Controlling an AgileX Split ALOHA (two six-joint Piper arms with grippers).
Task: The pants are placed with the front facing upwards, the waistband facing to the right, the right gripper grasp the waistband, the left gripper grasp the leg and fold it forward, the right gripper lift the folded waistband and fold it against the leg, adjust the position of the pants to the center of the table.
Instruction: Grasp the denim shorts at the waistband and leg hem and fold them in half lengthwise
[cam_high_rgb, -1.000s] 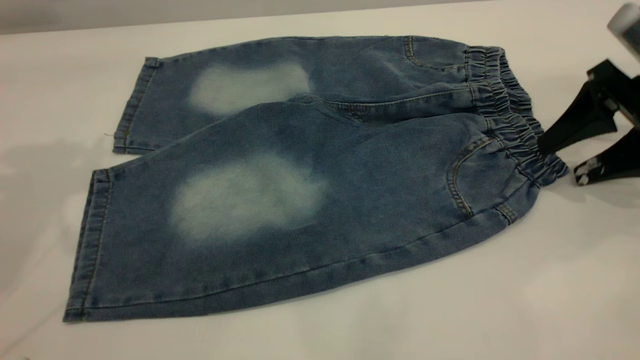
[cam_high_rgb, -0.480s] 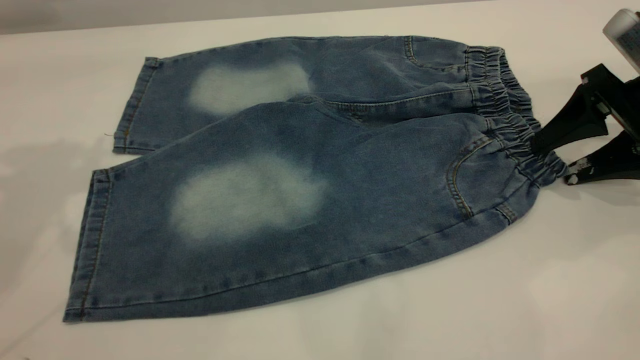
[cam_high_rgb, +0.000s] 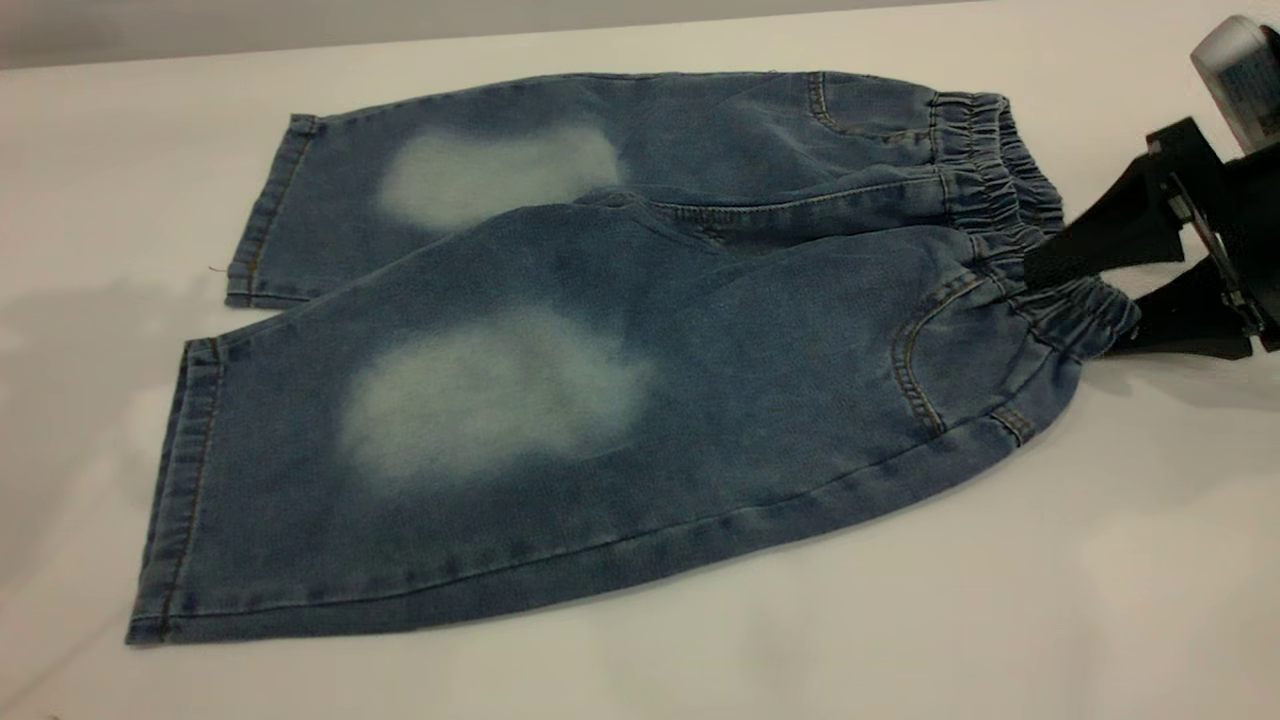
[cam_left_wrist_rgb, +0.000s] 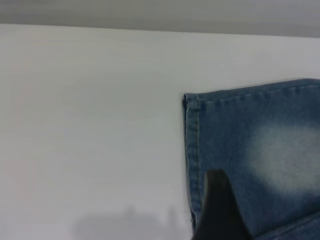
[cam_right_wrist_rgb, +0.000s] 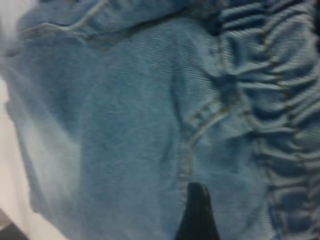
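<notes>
Next, my right gripper grabs the gathered waistband beside the curved pocket, to hold the pants while their leg gets folded.
The blue denim pants lie flat on the white table, front up, with the legs to the left. The gathered waistband is at the right. My right gripper is open at the waistband's near end. Its upper finger lies over the gathers and its lower finger is partly hidden behind them. In the right wrist view one finger rests over the denim beside the waistband. My left gripper is out of the exterior view. It shows as a dark shape over a leg hem.
Bare tabletop surrounds the pants on every side, with the widest stretches in front and to the left. The table's far edge runs just behind the far leg.
My right gripper has slid left from beside the waistband until its open fingers straddle the near end. The waistband's near corner has shifted slightly. The rest of the pants has not moved.
</notes>
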